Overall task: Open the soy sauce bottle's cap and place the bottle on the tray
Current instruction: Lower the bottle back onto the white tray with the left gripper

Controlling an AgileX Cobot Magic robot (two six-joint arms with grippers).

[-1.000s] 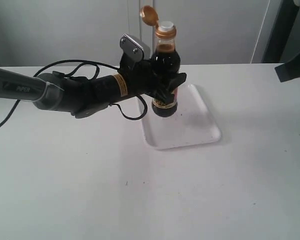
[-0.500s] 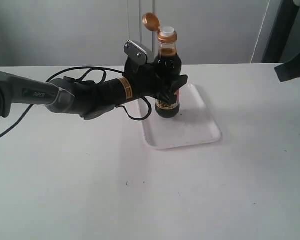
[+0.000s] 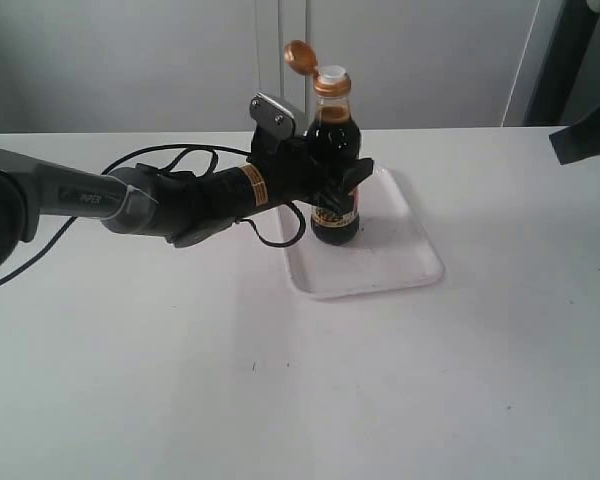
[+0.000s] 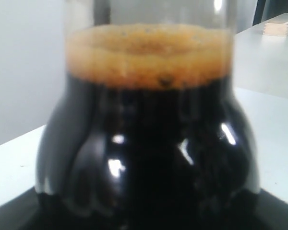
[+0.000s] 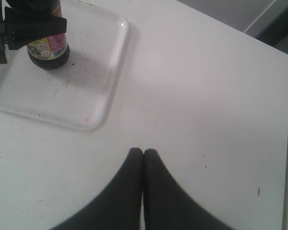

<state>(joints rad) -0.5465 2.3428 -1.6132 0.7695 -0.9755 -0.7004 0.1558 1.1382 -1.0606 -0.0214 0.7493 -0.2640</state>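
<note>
The bottle's base (image 3: pixel 335 236) rests on the white tray (image 3: pixel 390 265) inside the tray's rim, so it is now time for my left gripper to release the bottle.
The soy sauce bottle (image 3: pixel 335 170) stands upright on the white tray (image 3: pixel 390 265), its base touching the tray's left part. Its orange-brown cap (image 3: pixel 299 57) is flipped open and hangs back from the collar, with the white spout showing. My left gripper (image 3: pixel 342 186) is shut on the bottle's body around the upper part of the label. In the left wrist view the dark bottle (image 4: pixel 149 158) fills the picture, with foam at the liquid's top. The right wrist view shows the bottle's base (image 5: pixel 48 50), the tray (image 5: pixel 113 72), and my right gripper (image 5: pixel 143 152) shut and empty above bare table.
The left arm and its cable (image 3: pixel 170 200) stretch across the white table from the left. A dark shape (image 3: pixel 585 140) sits at the right edge of the exterior view. A grey wall stands behind the table.
The left gripper has lowered the bottle, which hung slightly above the tray, until its base rests on it. The cap stays flipped open. The right gripper has not visibly moved.
</note>
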